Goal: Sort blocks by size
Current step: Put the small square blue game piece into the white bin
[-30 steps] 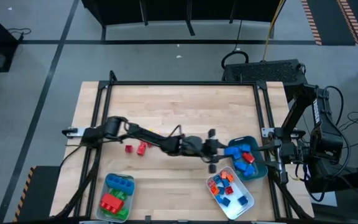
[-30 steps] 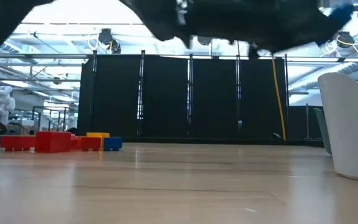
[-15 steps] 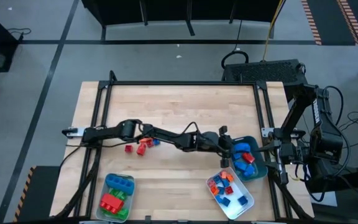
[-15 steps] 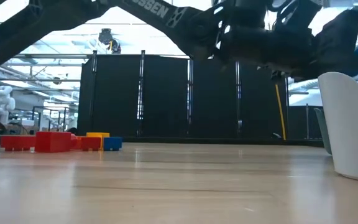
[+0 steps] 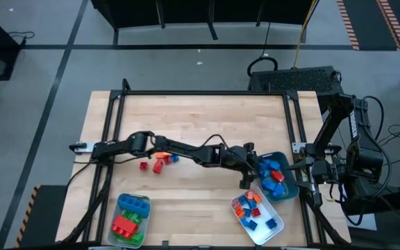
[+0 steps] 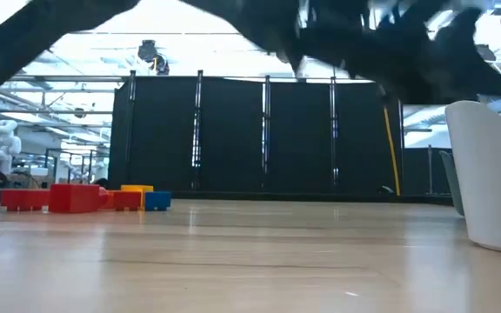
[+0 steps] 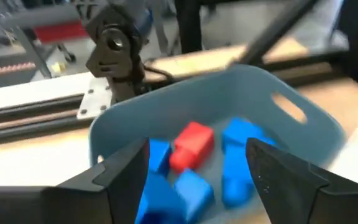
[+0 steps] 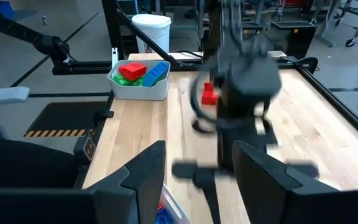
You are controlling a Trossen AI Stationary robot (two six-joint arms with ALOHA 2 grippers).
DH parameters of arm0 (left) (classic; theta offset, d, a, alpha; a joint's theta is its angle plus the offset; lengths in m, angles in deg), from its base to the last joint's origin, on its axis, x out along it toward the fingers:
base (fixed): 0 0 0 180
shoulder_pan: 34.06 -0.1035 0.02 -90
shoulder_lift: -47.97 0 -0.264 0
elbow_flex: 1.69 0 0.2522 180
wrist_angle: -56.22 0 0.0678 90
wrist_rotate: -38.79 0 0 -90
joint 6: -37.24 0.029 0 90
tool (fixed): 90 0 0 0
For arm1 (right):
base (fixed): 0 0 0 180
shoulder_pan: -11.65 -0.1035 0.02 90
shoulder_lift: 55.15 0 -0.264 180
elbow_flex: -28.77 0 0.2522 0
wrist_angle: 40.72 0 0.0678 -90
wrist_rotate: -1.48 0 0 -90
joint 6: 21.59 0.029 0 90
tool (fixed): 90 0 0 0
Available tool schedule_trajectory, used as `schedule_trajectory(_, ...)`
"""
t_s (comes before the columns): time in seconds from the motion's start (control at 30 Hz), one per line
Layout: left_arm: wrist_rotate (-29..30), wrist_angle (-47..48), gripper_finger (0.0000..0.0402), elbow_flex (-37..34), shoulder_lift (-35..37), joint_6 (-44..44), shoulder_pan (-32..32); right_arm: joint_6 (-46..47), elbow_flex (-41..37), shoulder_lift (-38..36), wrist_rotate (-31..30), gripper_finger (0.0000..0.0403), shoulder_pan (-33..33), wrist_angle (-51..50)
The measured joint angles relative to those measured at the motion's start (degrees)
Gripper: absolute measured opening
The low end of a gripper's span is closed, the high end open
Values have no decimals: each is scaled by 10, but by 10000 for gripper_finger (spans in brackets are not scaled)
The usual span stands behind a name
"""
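Observation:
Next, my left gripper grabs the small blue block by its sides, to add the block to the white tray.
Loose red, orange and blue blocks (image 5: 160, 162) lie on the wood left of centre; they also show in the low view (image 6: 76, 198). My left arm reaches across the table. Its gripper (image 5: 254, 167) is open and empty over the near-left rim of the teal tray (image 5: 288, 186). In the left wrist view the fingers (image 7: 129, 177) stand apart above the tray's blue and red blocks (image 7: 194, 144). My right gripper (image 5: 303, 178) waits open at the table's right edge, just beyond the teal tray.
A white tray (image 5: 272, 235) with small red, orange and blue blocks sits at the near right. A pale tray (image 5: 143, 240) with large green, red and blue blocks sits at the near left. Bare wood lies between them and across the far half.
My left gripper has gone toward the table's right edge, from just left of the teal tray to over it. As the arm moved on, the blue and orange loose blocks it had covered came into view. The loose blocks have not moved.

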Motion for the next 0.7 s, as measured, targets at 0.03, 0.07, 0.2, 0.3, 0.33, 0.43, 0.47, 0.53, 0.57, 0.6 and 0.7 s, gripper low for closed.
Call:
schedule_trajectory(0.03, 0, 41, 268, 0, 17, 14, 2, 0, 0, 0, 0, 171, 0, 0)
schedule_trajectory(0.07, 0, 84, 268, 0, 37, 28, 4, -1, 0, 0, 0, 171, 0, 0)
schedule_trajectory(0.2, 0, 263, 269, -9, 110, 70, 11, -4, 0, 0, 0, 171, 0, 0)
schedule_trajectory(0.3, 9, 379, 269, -43, 160, 86, 14, -2, 0, 1, 2, 171, 0, 0)
schedule_trajectory(0.33, 13, 401, 269, -62, 179, 83, 14, -2, 0, 1, 3, 171, 0, 0)
schedule_trajectory(0.43, 51, 416, 269, -159, 245, 53, 8, -5, 0, 2, 3, 171, 0, 0)
schedule_trajectory(0.47, 74, 411, 269, -203, 269, 39, 7, -8, 0, 3, 3, 171, 0, 0)
schedule_trajectory(0.53, 122, 386, 269, -297, 314, 11, 6, -16, 0, 4, 3, 171, 0, 0)
schedule_trajectory(0.57, 143, 373, 269, -342, 336, -6, 6, -19, 0, 5, 3, 171, 0, 0)
schedule_trajectory(0.6, 161, 359, 269, -387, 361, -23, 7, -22, 0, 6, 3, 171, 0, 0)
schedule_trajectory(0.7, 185, 307, 269, -493, 430, -80, 11, -31, 0, 7, 2, 171, 0, 0)
